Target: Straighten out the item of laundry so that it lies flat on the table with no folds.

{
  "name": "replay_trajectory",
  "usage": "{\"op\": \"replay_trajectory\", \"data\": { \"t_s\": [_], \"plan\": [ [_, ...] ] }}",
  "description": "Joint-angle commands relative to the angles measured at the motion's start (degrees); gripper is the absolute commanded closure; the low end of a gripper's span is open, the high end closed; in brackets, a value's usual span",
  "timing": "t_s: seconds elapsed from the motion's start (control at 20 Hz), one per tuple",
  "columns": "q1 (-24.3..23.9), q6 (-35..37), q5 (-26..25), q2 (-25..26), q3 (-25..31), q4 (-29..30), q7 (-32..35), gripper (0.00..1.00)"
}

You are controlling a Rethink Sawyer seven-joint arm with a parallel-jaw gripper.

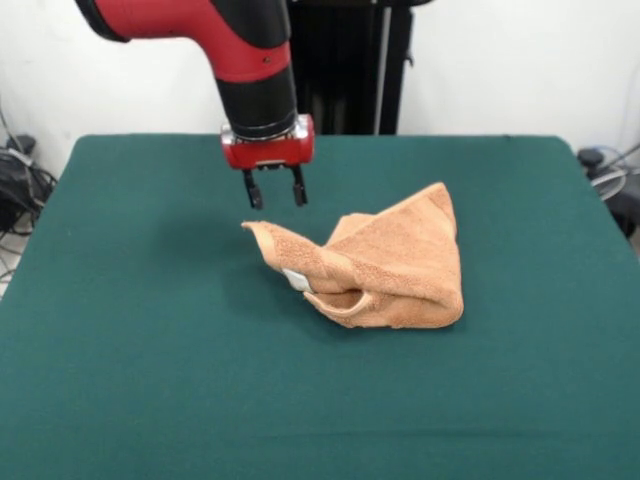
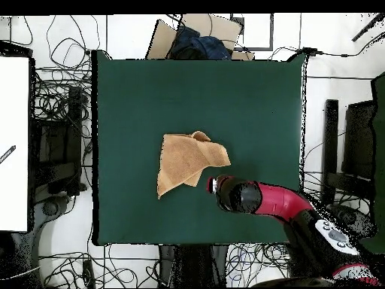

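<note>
My gripper grabs the towel (image 1: 385,265) by its pointed corner near the white label next, since that corner sticks up while the rest of the towel lies slumped in folds.
The peach-orange towel (image 1: 385,265) lies crumpled and folded over itself near the middle of the dark green table (image 1: 150,380), with a small white label (image 1: 296,281) on its left flap. In the overhead view the towel (image 2: 186,159) shows as a folded, pointed shape. My gripper (image 1: 274,190) hangs above the table just beyond the towel's left corner, fingers open and empty, not touching the cloth. In the overhead view the gripper (image 2: 214,184) is hidden under the arm's wrist, beside the towel's right corner.
The red and black arm (image 2: 274,199) reaches in from the lower right of the overhead view. Cables and equipment (image 2: 56,143) surround the table. A dark bundle on cardboard (image 2: 197,41) sits past the table's far edge.
</note>
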Motion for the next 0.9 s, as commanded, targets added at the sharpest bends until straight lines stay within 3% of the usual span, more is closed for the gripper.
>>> {"op": "replay_trajectory", "data": {
  "t_s": [0.05,0.9],
  "plan": [
    [1.3,6.4,2.7,2.2,4.5,-5.9,1.5,0.00],
    [3.5,9.9,4.6,1.0,3.2,-7.8,3.2,0.00]
  ]
}}
